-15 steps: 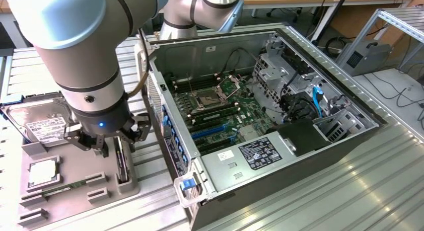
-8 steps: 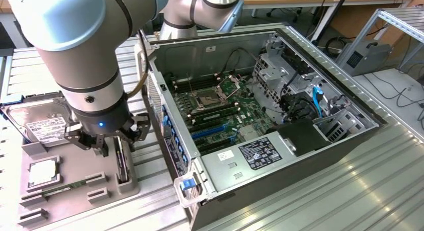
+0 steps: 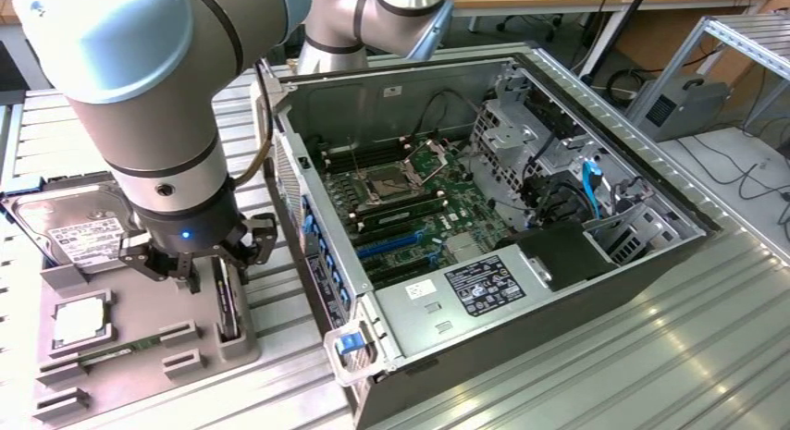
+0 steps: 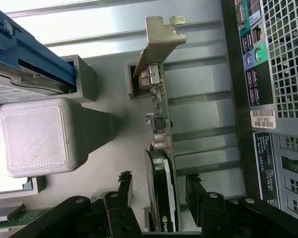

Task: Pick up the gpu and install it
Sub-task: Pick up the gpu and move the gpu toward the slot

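The robot's gripper needs to close and would hold the GPU, as its fingers reach down on both sides of the GPU's dark end (image 3: 228, 301) in the grey holder.
The gpu (image 4: 163, 148) stands on its edge in a slot of the grey holder (image 4: 104, 124), its pale metal bracket (image 4: 161, 34) at the end away from my wrist. In the exterior view it is a thin dark card (image 3: 228, 305) at the holder's edge nearest the computer case. My gripper (image 4: 159, 191) is straight over it and open. One black finger (image 4: 125, 186) sits on each side of the card, with a small gap between finger and card on both sides. From outside, the gripper (image 3: 198, 264) hangs low over the holder.
The open computer case (image 3: 494, 217) lies to the exterior view's right, motherboard with blue slots (image 3: 395, 240) facing up. On the holder (image 3: 136, 356) rest a hard drive (image 3: 74, 231), a processor (image 3: 80, 321) and a green memory stick (image 3: 117, 349). A grey block (image 4: 37, 136) stands beside the card.
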You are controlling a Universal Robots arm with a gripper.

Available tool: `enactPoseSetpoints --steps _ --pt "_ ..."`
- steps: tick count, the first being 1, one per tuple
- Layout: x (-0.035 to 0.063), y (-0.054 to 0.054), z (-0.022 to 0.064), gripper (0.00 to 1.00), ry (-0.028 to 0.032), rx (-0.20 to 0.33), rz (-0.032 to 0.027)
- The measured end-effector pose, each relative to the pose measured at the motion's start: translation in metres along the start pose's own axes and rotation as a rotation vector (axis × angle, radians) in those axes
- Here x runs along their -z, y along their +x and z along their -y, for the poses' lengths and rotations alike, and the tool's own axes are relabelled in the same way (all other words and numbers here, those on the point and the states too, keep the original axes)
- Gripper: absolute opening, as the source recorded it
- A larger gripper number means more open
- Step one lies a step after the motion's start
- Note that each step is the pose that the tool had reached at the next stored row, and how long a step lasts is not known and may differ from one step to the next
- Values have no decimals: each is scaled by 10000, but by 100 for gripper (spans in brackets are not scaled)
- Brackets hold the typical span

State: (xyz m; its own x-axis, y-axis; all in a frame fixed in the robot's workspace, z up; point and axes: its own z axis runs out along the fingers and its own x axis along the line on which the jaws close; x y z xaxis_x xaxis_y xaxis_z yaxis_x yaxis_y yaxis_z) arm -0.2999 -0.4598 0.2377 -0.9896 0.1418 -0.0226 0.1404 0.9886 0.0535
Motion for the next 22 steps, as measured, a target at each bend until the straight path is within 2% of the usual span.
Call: enactPoseSetpoints --steps 9,11,22 --pt "-2 0 0 56 -2 0 2" --pt "-2 0 0 41 -2 0 2" --pt "-3 -18 -3 41 -3 0 2"
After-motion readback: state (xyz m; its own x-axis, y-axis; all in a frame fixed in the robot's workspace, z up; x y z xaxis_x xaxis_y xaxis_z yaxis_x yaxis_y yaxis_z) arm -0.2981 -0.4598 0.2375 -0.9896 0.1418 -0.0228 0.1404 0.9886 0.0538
